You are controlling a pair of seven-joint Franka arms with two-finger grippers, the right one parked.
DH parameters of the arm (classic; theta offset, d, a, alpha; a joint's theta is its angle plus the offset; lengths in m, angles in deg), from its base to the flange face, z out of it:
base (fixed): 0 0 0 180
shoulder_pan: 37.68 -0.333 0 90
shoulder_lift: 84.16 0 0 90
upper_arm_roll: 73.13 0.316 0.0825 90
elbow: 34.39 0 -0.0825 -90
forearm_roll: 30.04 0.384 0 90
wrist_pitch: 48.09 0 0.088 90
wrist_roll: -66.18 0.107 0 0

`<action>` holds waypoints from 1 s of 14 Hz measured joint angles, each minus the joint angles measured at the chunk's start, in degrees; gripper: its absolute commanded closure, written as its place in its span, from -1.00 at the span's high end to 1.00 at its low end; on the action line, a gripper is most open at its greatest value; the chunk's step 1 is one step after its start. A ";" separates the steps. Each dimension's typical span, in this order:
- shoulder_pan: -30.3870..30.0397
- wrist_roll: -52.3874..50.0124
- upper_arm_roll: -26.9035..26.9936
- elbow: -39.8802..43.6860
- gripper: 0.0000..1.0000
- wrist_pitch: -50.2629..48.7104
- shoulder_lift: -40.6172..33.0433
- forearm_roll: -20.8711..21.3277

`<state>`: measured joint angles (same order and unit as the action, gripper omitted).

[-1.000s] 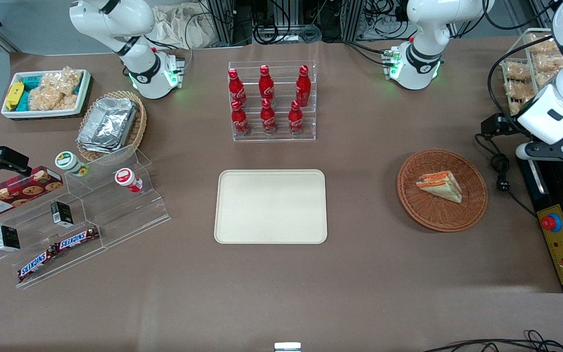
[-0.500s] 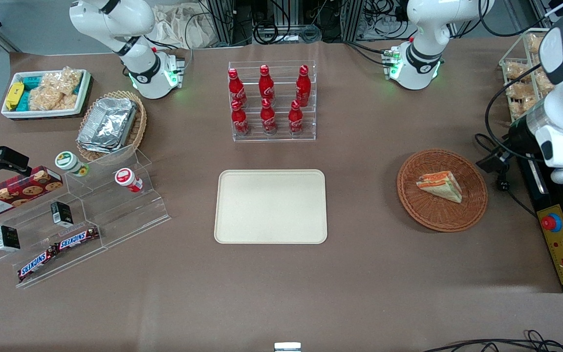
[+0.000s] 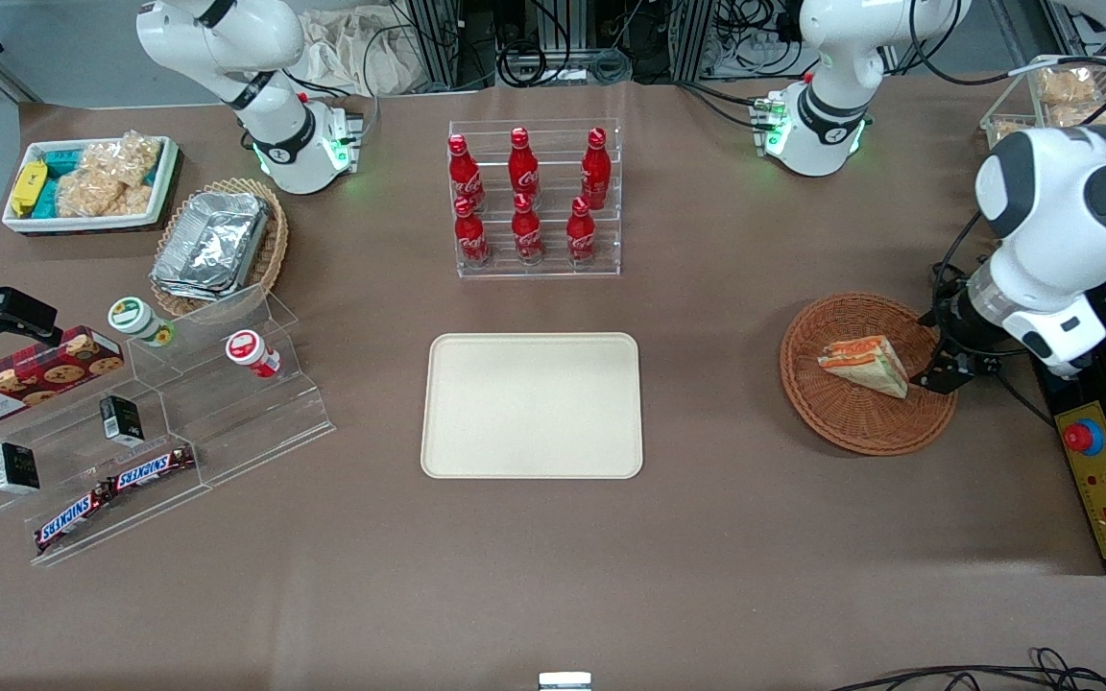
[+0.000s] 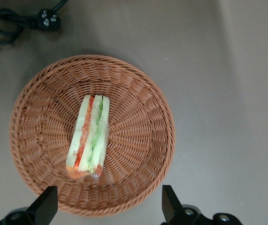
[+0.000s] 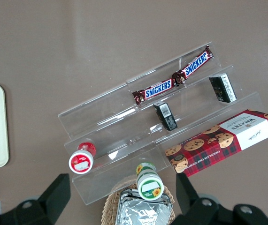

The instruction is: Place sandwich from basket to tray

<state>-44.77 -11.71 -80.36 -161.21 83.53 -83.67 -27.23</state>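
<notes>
Next, my left gripper will grab the sandwich by its orange-brown crusted end (image 4: 84, 168), to place the sandwich on the cream tray.
The sandwich (image 3: 865, 365) is a pale bread wedge with orange, red and green filling, lying in the middle of the reddish-brown wicker basket (image 3: 860, 434). The cream tray (image 3: 532, 405) sits at the table's centre with nothing on it. The left arm's gripper (image 3: 945, 372) hovers over the basket's rim on the working arm's side. In the left wrist view the gripper (image 4: 108, 208) is open, its two black fingertips (image 4: 47, 206) spread wide over the basket (image 4: 138, 93) edge, apart from the sandwich (image 4: 89, 138). Nothing is between them.
An acrylic rack of red cola bottles (image 3: 534, 197) stands farther from the front camera than the tray. A black plug and cable (image 3: 985, 360) and a yellow control box (image 3: 1105, 489) lie beside the basket. Acrylic snack shelves (image 3: 150, 422) stand toward the parked arm's end.
The left arm has come down toward the basket; its gripper now hangs over the basket rim. Sandwich, basket and tray have not moved.
</notes>
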 measured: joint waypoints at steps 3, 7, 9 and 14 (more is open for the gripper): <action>-0.01 -2.23 0.42 -4.48 1.00 5.02 0.89 -0.13; -0.01 -2.35 0.42 -13.77 1.00 16.61 1.85 -0.13; -0.01 -2.35 0.42 -15.52 1.00 17.99 2.28 -0.13; -0.01 -2.29 0.41 -15.62 0.91 20.59 3.98 -0.10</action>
<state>-44.78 -14.01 -79.94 -176.83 104.12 -79.68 -27.33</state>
